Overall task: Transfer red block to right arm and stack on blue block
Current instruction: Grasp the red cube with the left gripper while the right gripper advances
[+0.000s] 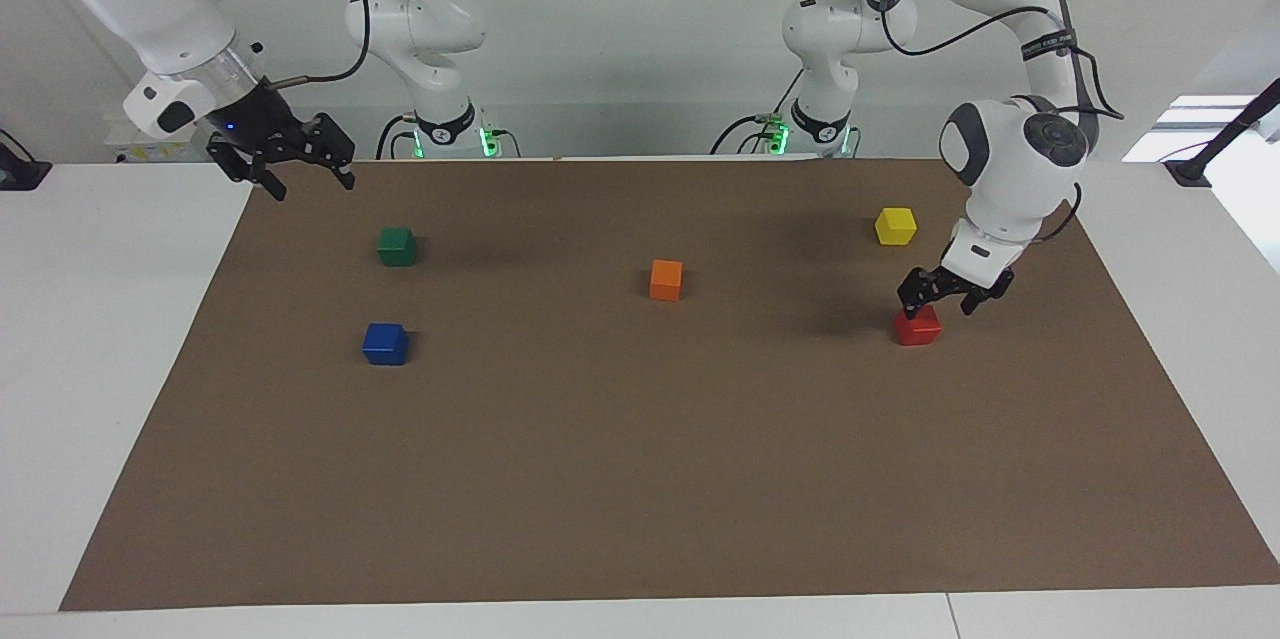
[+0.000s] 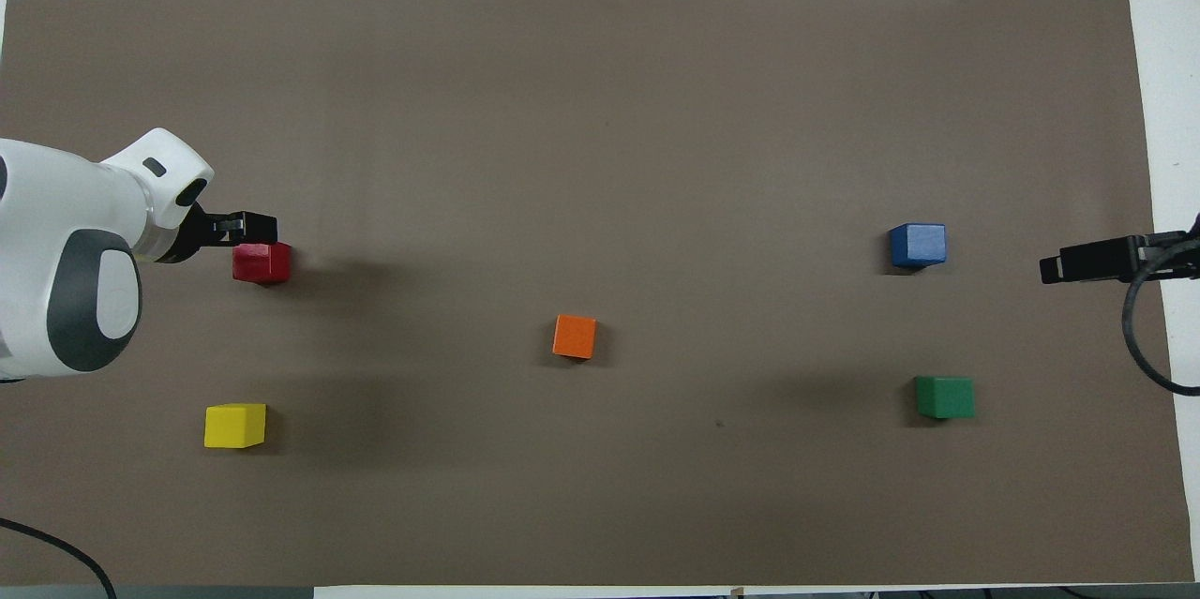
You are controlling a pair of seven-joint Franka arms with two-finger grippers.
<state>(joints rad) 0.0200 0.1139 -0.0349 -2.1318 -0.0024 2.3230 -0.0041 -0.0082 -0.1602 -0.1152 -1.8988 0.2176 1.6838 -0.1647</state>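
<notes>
My left gripper must lower: fingers above the red block's top (image 2: 259, 261) would miss the block now.
The red block (image 1: 917, 327) lies on the brown mat toward the left arm's end; it also shows in the overhead view (image 2: 262, 262). My left gripper (image 1: 936, 305) is open and hangs just over the red block, its fingertips about level with the block's top and not gripping it; in the overhead view my left gripper (image 2: 239, 229) overlaps the block's edge. The blue block (image 1: 385, 343) sits toward the right arm's end, also in the overhead view (image 2: 918, 245). My right gripper (image 1: 310, 181) is open and empty in the air over the mat's side edge, nearest the blue block.
A green block (image 1: 397, 246) lies nearer to the robots than the blue block. An orange block (image 1: 666, 279) is mid-mat. A yellow block (image 1: 895, 225) lies nearer to the robots than the red block. The brown mat (image 1: 640, 479) covers most of the white table.
</notes>
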